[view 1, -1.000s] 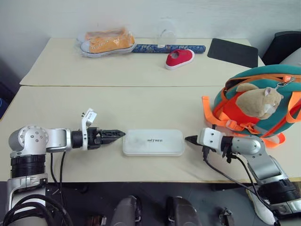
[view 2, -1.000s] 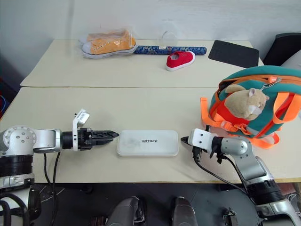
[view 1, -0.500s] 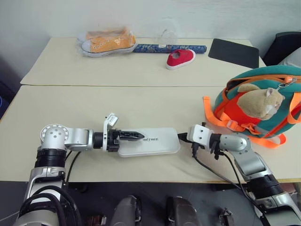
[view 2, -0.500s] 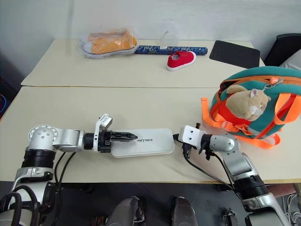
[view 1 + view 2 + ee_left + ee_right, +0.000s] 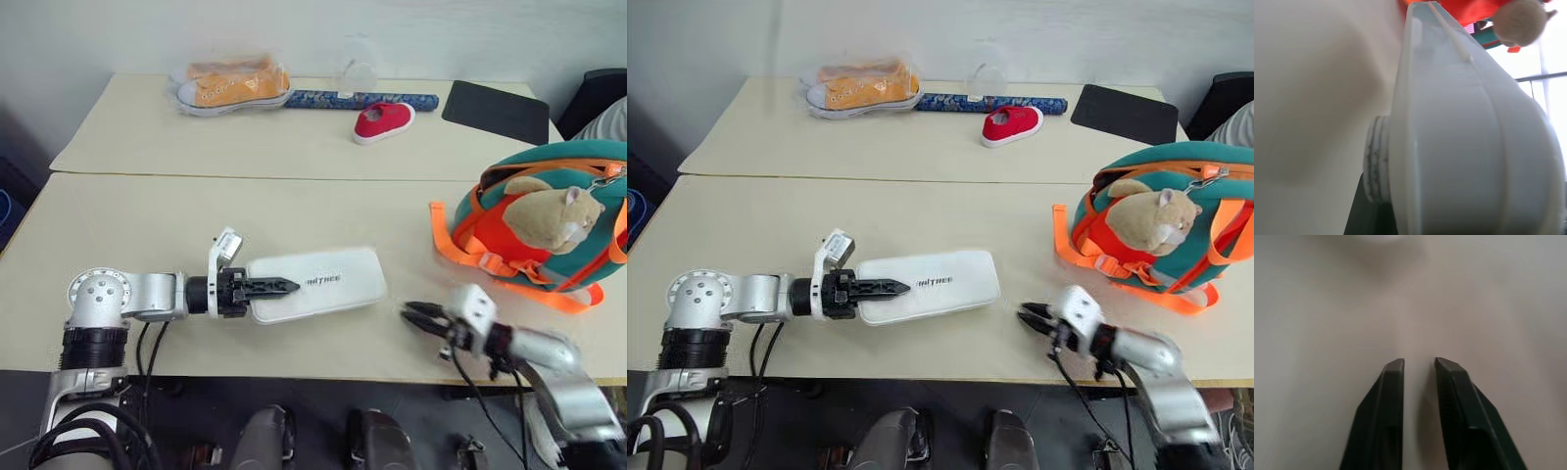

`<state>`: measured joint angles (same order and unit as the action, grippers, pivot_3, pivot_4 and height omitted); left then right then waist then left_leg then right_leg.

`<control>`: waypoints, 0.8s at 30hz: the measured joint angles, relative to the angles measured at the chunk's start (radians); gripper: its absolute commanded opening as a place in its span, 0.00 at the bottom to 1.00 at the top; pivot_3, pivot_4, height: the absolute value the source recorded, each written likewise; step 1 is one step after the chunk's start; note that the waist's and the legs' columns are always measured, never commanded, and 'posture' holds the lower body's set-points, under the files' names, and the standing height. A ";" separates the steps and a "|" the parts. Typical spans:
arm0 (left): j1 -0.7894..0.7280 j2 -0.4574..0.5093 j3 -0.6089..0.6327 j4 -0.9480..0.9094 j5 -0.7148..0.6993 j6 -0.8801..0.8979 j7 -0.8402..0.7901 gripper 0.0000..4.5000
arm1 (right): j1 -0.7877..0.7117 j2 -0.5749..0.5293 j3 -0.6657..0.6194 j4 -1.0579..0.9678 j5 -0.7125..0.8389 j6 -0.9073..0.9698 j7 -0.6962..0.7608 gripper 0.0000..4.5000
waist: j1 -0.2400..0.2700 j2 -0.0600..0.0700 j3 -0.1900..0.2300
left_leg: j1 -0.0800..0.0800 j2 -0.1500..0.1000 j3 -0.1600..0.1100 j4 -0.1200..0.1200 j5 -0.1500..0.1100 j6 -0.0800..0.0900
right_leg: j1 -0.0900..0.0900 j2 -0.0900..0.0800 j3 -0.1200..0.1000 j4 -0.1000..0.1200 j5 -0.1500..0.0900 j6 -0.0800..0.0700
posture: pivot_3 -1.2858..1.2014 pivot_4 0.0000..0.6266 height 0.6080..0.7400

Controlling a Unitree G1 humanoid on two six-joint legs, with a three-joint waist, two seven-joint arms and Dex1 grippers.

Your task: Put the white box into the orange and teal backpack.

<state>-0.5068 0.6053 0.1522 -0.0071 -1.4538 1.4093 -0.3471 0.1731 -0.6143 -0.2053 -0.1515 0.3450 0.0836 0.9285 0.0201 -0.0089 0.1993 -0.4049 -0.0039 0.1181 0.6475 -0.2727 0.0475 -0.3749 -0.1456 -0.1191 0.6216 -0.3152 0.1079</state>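
My right gripper needs to grab the backpack by its shoulder straps next. That keeps the backpack steady for putting in the white box.
The white box lies near the table's front edge, angled with its right end turned a little toward the back. My left gripper is shut on its left end, one black finger lying over the lid. In the left wrist view the white box sits right against the camera. My right gripper hovers by the front edge, right of the box and clear of it, open with a narrow gap and nothing between its fingers. The orange and teal backpack stands at the right with a tan plush animal on its front.
On the far table lie orange sneakers, a blue roll, a red shoe and a black pad. Orange straps trail from the backpack toward the right gripper. Bare tabletop stretches between the box and the backpack.
My left gripper slid over the box's left end and closed on it. My right gripper, shut against the box's right end, pulled back toward the front edge and opened slightly. The box turned a little.
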 measured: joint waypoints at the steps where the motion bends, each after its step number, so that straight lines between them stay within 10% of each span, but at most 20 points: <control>1: 0.022 0.006 -0.013 -0.068 0.066 -0.085 -0.102 0.27 | 0.053 0.003 -0.057 -0.001 0.022 -0.015 -0.003 0.47 | 0.001 0.001 0.000 | 0.000 0.000 0.002 -0.001 0.000 0.000 | 0.000 0.001 0.001 -0.001 0.000 0.000 | 0.52 0.24 1.00; 8: 0.136 0.034 -0.151 -0.230 0.513 -0.644 -0.612 0.27 | 0.200 -0.022 -0.407 0.133 0.081 -0.066 -0.051 0.99 | -0.005 0.003 -0.001 | 0.003 0.005 0.007 -0.007 -0.001 -0.003 | -0.002 0.004 0.008 -0.007 0.002 0.000 | 0.52 0.24 1.00; 18: 0.147 0.032 -0.185 -0.201 0.677 -0.797 -0.766 0.27 | -0.114 -0.205 -0.449 0.244 0.223 0.055 0.033 0.99 | -0.021 0.005 0.001 | 0.002 0.008 0.005 -0.004 0.001 0.004 | -0.002 0.006 0.005 -0.004 0.001 -0.001 | 0.52 0.24 1.00; 24: 0.174 0.044 -0.165 -0.187 0.698 -0.801 -0.777 0.27 | -0.269 -0.204 -0.290 0.223 0.251 0.170 0.061 0.64 | -0.018 0.005 0.001 | -0.001 0.008 0.003 0.000 0.001 0.006 | -0.002 0.005 0.003 -0.003 0.001 -0.001 | 0.52 0.24 1.00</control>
<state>-0.3329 0.6493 -0.0126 -0.1941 -0.7560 0.6082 -1.1243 -0.0959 -0.8188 -0.4950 0.0710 0.5961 0.2534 0.9893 0.0017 -0.0038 0.2002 -0.4054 0.0040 0.1216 0.6471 -0.2721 0.0535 -0.3770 -0.1406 -0.1160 0.6182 -0.3141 0.1066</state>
